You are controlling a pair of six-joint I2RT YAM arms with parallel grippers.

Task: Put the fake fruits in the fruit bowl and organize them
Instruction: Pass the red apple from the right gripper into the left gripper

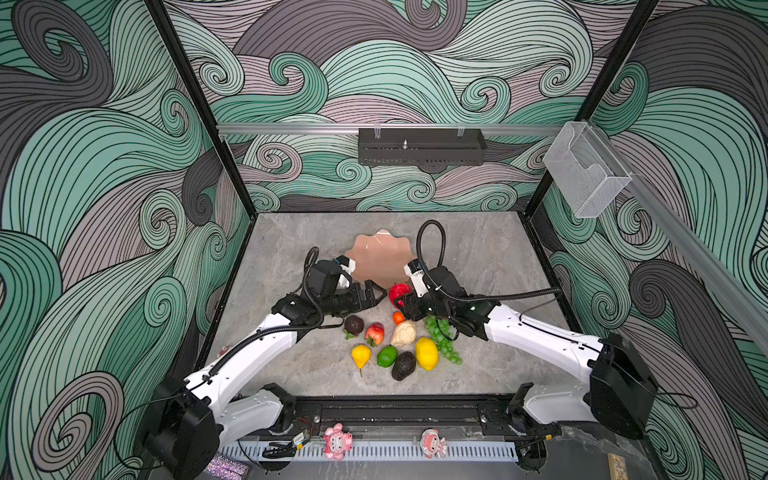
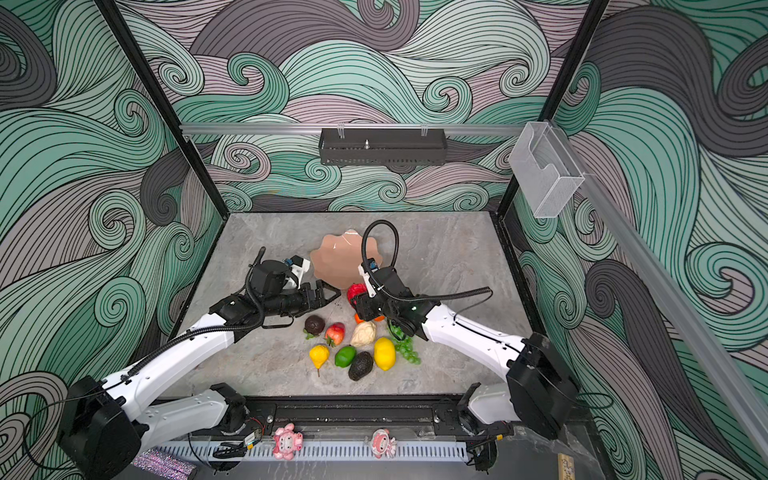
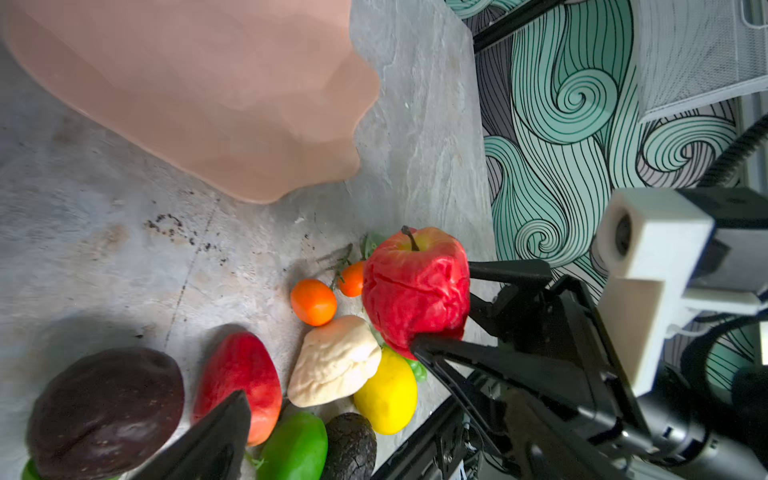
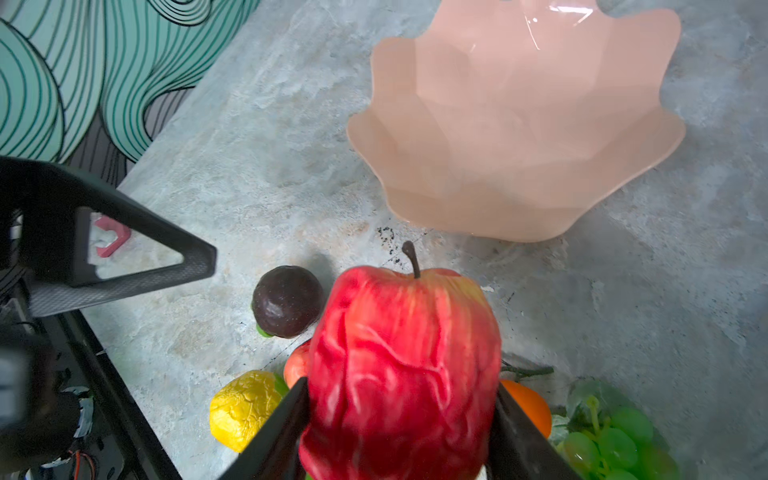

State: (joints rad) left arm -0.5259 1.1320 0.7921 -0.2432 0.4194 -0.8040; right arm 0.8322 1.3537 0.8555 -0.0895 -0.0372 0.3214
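Observation:
My left gripper moves toward the red apple next before closing on it, since my fingers stop short of the apple's wrinkled side point(image 1: 397, 293) point(image 3: 406, 297).
The peach-pink fruit bowl point(image 1: 380, 257) point(image 2: 336, 257) point(image 4: 519, 124) stands empty at mid-table. My right gripper point(image 1: 402, 300) point(image 4: 401, 415) is shut on a wrinkled red apple point(image 1: 398, 292) point(image 3: 415, 286) point(image 4: 403, 365), stem toward the bowl, just short of its near rim. My left gripper point(image 1: 376, 297) point(image 2: 330, 293) hangs open and empty to the left of the apple. Nearer the front lie a dark round fruit point(image 1: 354, 325), red fruit point(image 1: 375, 332), pale cream fruit point(image 1: 404, 333), two small orange point(image 1: 398, 318) fruits, green grapes point(image 1: 442, 338), lemon point(image 1: 427, 353), lime point(image 1: 387, 356), avocado point(image 1: 403, 365) and yellow pear point(image 1: 361, 355).
Two pink figurines point(image 1: 337, 441) point(image 1: 433, 444) sit on the front rail. A clear box point(image 1: 586, 174) hangs on the right wall and a black shelf point(image 1: 422, 145) on the back wall. A small pink clip point(image 4: 110, 239) lies near the table's left edge.

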